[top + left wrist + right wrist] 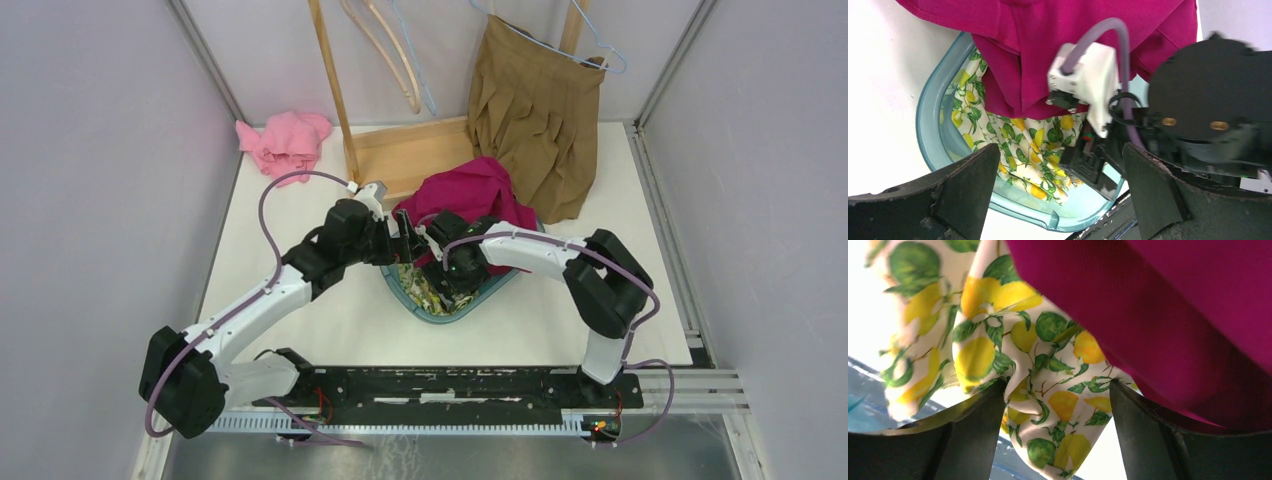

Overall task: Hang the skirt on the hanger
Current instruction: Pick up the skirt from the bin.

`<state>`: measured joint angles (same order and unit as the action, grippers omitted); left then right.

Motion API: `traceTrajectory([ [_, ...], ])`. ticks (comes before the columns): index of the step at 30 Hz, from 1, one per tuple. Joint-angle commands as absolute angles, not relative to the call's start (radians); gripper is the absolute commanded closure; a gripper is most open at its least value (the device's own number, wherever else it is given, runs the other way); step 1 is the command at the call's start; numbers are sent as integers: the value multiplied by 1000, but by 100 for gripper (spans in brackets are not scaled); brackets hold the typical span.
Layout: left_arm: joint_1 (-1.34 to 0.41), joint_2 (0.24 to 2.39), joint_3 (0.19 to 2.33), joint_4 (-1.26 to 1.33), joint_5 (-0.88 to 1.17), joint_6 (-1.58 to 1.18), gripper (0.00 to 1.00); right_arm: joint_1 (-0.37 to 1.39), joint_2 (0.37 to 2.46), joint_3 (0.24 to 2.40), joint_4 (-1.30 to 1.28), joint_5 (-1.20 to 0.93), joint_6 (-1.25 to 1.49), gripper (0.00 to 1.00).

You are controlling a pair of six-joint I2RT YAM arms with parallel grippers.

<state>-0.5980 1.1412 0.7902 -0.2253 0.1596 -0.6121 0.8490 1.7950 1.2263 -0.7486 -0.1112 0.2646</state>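
Note:
My right gripper grips the lemon-print skirt by its uncovered fold (453, 297) next, leaving the magenta garment (470, 195), to hand the skirt to my left gripper.
A lemon-print skirt (420, 285) lies crumpled in a blue basket (440, 315) at the table's middle. A magenta garment (470, 195) drapes over the basket's far rim and partly covers the skirt. My right gripper (440, 262) is down in the basket. In the right wrist view it (1058, 405) is open, with a fold of the lemon skirt (998, 340) between its jaws and the magenta cloth (1173, 315) beside it. My left gripper (408, 243) is open and empty, just above the basket's left side (928, 120). An empty wooden hanger (385, 50) hangs on the rack at the back.
A brown pleated skirt (535, 120) hangs on a blue wire hanger (600, 45) at the back right. The wooden rack's base (410, 150) stands behind the basket. A pink cloth (283, 140) lies at the back left. Walls close in the table on both sides.

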Motion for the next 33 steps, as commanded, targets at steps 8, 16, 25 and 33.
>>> traceTrajectory([
  [8, -606, 1115, 812, -177, 155, -609, 1, 884, 1907, 1240, -698, -68, 286, 20],
  [16, -609, 1111, 810, -180, 151, -609, 1, 893, 1933, 1240, -668, -80, 290, 36],
  [25, -609, 1106, 816, -194, 144, -600, 1, 896, 1857, 1238, -692, -82, 268, 81],
  [33, -610, 1110, 826, -201, 146, -595, 1, 899, 1628, 1283, -758, -104, 255, 99],
])
